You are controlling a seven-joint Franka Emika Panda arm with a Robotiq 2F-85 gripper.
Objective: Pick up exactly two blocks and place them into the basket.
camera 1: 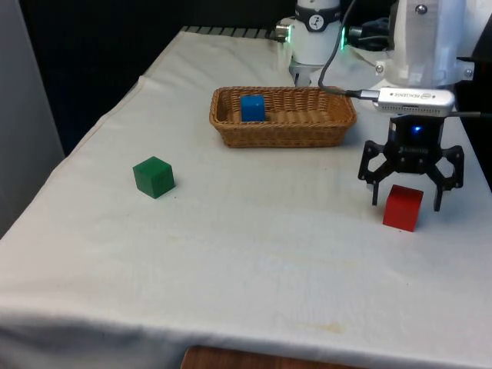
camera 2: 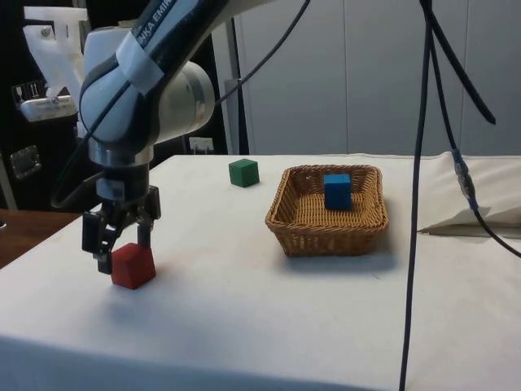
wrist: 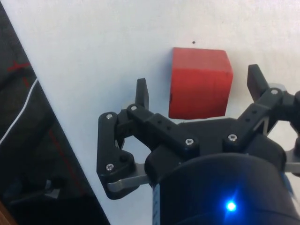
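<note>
My gripper grips two of the block's opposite sides next, to place the red block [camera 1: 403,207] into the wicker basket.
A red block [camera 1: 403,207] [camera 2: 133,265] [wrist: 200,82] rests on the white cloth at the front view's right. My gripper [camera 1: 406,203] [camera 2: 120,252] [wrist: 199,89] hangs open just over it, one finger on each side, neither touching. A blue block [camera 1: 252,108] [camera 2: 337,191] lies inside the wicker basket [camera 1: 338,123] [camera 2: 289,228] at the table's middle back. A green block [camera 1: 154,177] [camera 2: 243,173] sits alone on the cloth at the front view's left.
The table edge runs close beside the red block, with dark floor [wrist: 28,154] beyond it in the wrist view. A black cable [camera 2: 417,204] hangs down in the side view. A fold of cloth [camera 2: 480,204] lies past the basket.
</note>
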